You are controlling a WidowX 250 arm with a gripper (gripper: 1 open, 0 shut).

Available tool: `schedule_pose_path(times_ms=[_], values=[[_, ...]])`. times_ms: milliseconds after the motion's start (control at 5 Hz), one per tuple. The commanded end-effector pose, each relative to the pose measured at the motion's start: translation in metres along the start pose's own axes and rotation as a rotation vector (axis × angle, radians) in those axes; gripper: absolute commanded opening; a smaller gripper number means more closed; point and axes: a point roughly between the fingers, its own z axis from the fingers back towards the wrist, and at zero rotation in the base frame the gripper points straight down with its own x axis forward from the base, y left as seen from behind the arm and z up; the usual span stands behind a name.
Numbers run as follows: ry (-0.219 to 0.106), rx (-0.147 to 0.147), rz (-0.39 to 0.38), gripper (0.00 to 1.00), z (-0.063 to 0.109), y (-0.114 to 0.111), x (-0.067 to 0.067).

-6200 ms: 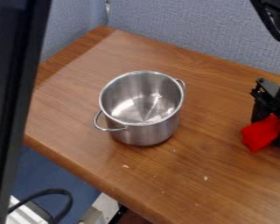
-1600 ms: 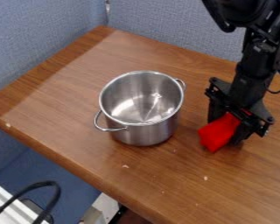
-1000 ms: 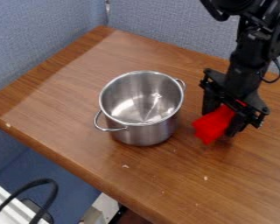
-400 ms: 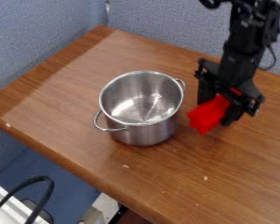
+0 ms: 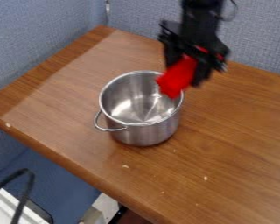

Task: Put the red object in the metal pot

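The red object's lower end hangs above the metal pot's rim (image 5: pixel 181 100), so I should move the red object over the pot's opening before I open my gripper.
The metal pot (image 5: pixel 129 115) stands near the middle of the wooden table, shiny and round, with a loop handle at its front left. My gripper (image 5: pixel 192 61) hangs just above the pot's right rim, shut on the red object (image 5: pixel 178 78), a bright red block that tilts down toward the pot's opening. The block's lower end overlaps the rim at the back right. The inside of the pot shows bare metal.
The wooden table (image 5: pixel 73 79) ends at a front edge running down to the right. A blue-grey wall (image 5: pixel 73 22) stands behind it. Dark cables (image 5: pixel 14 197) lie on the floor at the lower left.
The gripper has carried the red block up and to the left, from beside the pot's right to just over its right rim.
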Motion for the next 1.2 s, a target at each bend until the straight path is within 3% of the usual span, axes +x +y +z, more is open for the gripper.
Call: schedule_pose_path(times_ms=[0, 400, 600, 1000], values=[[-0.039, 0.015, 0.081, 0.00, 0.016, 0.035, -0.016], [-0.027, 0.053, 0.210, 0.00, -0.003, 0.081, -0.039], [-0.027, 0.036, 0.261, 0.00, -0.013, 0.093, -0.048], [-0.060, -0.002, 0.235, 0.00, -0.011, 0.073, -0.045]])
